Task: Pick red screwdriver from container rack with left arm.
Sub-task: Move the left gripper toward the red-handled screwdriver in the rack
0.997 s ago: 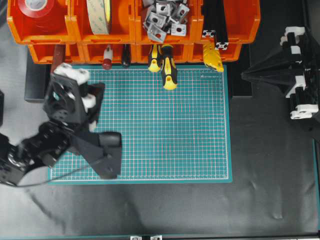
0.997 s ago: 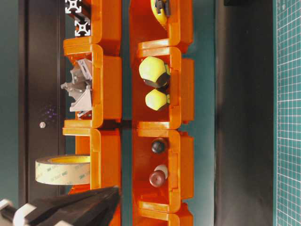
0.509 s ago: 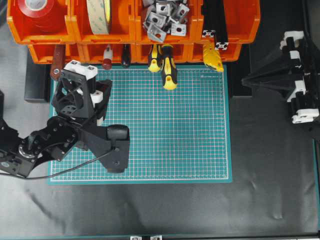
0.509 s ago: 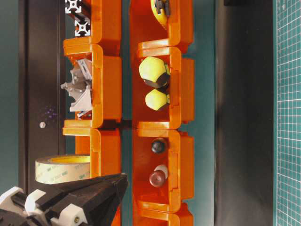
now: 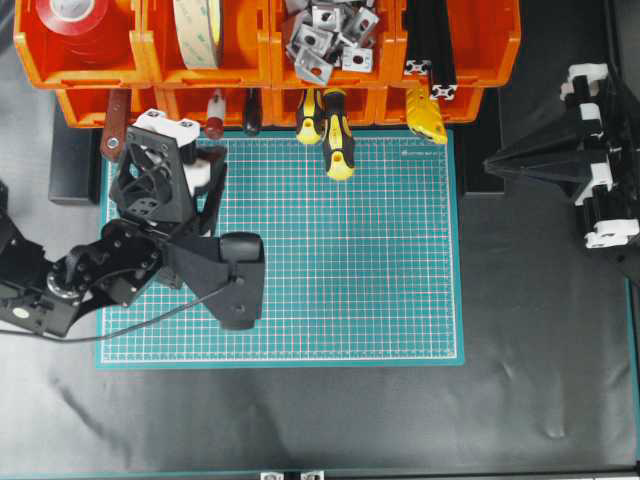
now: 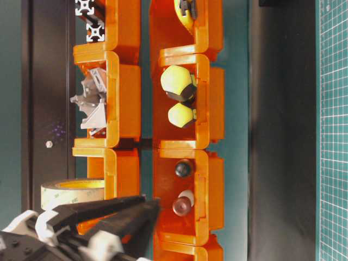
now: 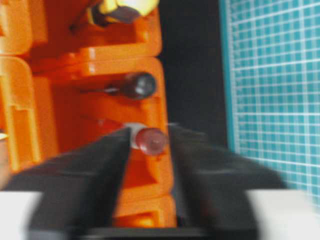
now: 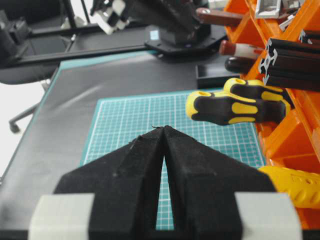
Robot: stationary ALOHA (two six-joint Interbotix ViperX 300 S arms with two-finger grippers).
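Note:
My left fingers would miss the screwdriver's red end now. I should move my left gripper about 4 cm toward the screwdriver's handle and lower it about 2 cm first, then close on it.
The red screwdriver [image 5: 213,113] sticks out of a lower bin of the orange container rack [image 5: 270,65], its red end with the white band facing the mat. My left gripper [image 5: 212,152] is open just in front of it. In the left wrist view the screwdriver's end [image 7: 151,141] shows between the two spread fingers of the gripper [image 7: 149,131], with gaps on both sides. The table-level view shows the gripper [image 6: 151,204] a little short of the screwdriver [image 6: 182,204]. My right gripper [image 5: 490,152] is shut and empty at the right, also in its wrist view [image 8: 163,128].
A black-handled tool [image 5: 252,112] lies beside the red screwdriver in the same bin. A dark red-brown handle [image 5: 115,120] lies to the left. Two yellow-and-black screwdrivers [image 5: 337,135] jut over the green cutting mat [image 5: 350,260]. Upper bins hold tape rolls [image 5: 200,30] and metal brackets [image 5: 325,35].
My left gripper has moved up the mat toward the rack and now stands in front of the red screwdriver, its fingers showing apart. The right arm has moved slightly toward the front.

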